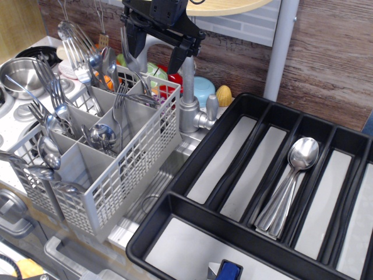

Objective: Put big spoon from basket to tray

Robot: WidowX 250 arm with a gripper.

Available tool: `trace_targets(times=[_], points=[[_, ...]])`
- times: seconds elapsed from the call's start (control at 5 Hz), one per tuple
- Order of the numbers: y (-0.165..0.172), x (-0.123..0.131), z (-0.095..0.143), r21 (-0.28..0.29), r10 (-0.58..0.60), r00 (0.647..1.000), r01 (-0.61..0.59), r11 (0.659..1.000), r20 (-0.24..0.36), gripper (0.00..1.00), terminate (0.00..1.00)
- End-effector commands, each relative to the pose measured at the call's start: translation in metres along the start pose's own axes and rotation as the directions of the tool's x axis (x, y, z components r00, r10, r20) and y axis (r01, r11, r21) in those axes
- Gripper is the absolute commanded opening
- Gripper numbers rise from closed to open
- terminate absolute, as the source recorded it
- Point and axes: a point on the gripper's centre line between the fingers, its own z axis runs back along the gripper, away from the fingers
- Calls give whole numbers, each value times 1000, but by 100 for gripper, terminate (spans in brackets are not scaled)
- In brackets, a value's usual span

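Observation:
The big spoon from the basket [134, 169] has to go into the tray, so the robot's gripper should grab it by its bowl next.
The light grey lattice basket [134, 169] stands at the left, full of upright cutlery. Large shiny spoons [87, 58] stand in its front-left compartment, with smaller spoons [102, 134] in the middle and forks around them. My black gripper [157, 55] hangs above the basket's back-right compartment. Its jaws are open and I see nothing between them. A fork [125, 44] stands right beside its left finger. The black tray [233, 230] lies at the right. Several big spoons [294, 175] lie stacked in one of its long slots, bowls to the far end.
A steel pot [20, 73] sits at the far left. A silver faucet [189, 108] rises between basket and tray, under the gripper's right finger. Coloured toy food and a bowl [201, 90] stand behind it. A white post [280, 46] is at the back; a blue object [230, 271] lies in the crosswise slot.

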Motion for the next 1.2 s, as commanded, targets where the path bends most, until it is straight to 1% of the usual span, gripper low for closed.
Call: trace_targets(times=[0.0, 0.2, 0.4, 0.6, 0.8, 1.0], points=[[0, 0, 0, 0, 0, 1000, 0, 1000, 0, 100, 0], [2, -3, 2, 102, -238, 968, 230, 968, 76, 100, 0], [2, -15, -4, 308, -485, 862, 426, 851, 146, 100, 0], [-1, -28, -16, 398, -593, 780, 489, 776, 199, 100, 0], [-3, -34, -26, 355, -576, 785, 484, 800, 227, 100, 0], [-3, -35, -37, 323, -566, 786, 483, 814, 251, 100, 0]])
